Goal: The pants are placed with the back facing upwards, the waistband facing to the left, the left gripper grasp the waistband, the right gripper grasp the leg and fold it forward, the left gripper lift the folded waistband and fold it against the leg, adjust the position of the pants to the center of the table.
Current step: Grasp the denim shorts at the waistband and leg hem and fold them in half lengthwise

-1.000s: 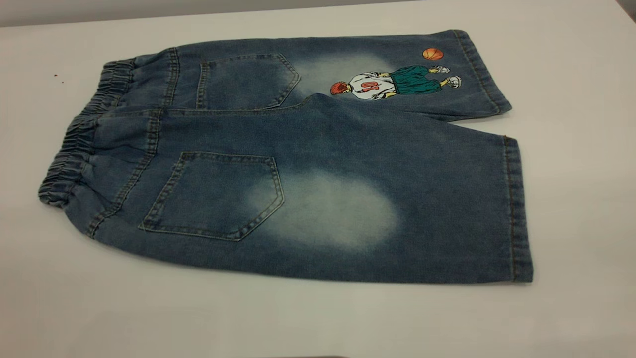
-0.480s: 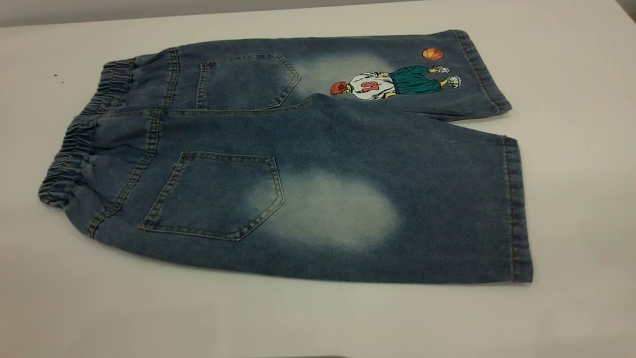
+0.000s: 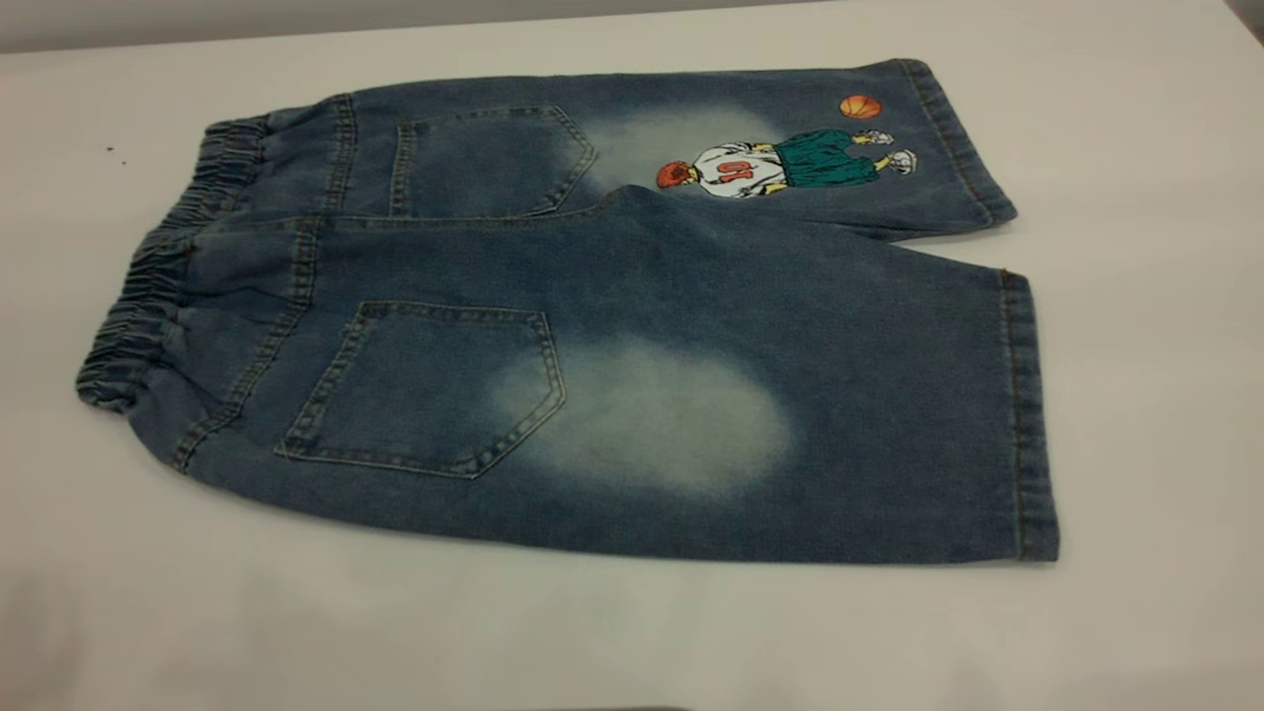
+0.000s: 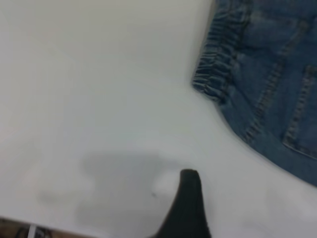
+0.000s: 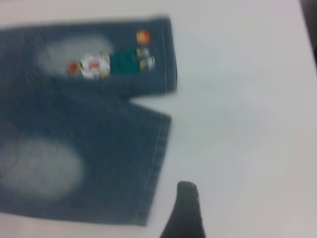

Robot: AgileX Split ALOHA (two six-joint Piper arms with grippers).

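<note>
I should grab the pants next with my left gripper by the waistband corner above the faded-oval leg [image 3: 109, 381], because the elastic [image 3: 148, 296] puckers up while the denim lies flat.
The pants [image 3: 612, 296] lie flat on the white table [image 3: 1136, 148], back pockets up. The gathered waistband [image 3: 148, 296] points left. The leg [image 3: 790, 425] with the faded oval is nearest, and the printed leg [image 3: 790, 163] lies behind it. Neither gripper shows in the exterior view. In the left wrist view, my left gripper [image 4: 247, 208] hovers closed over bare table, short of the waistband [image 4: 215, 69]; only one black finger [image 4: 188, 203] shows. In the right wrist view, my right gripper [image 5: 247, 213] is open over bare table beside the leg's hem [image 5: 156, 163], with one finger [image 5: 185, 210] visible.
White tabletop surrounds the shorts on all sides, with wide strips in front and to the right. The table's far edge [image 3: 395, 28] meets a grey wall. A tiny dark speck [image 3: 111, 150] sits left of the waistband.
</note>
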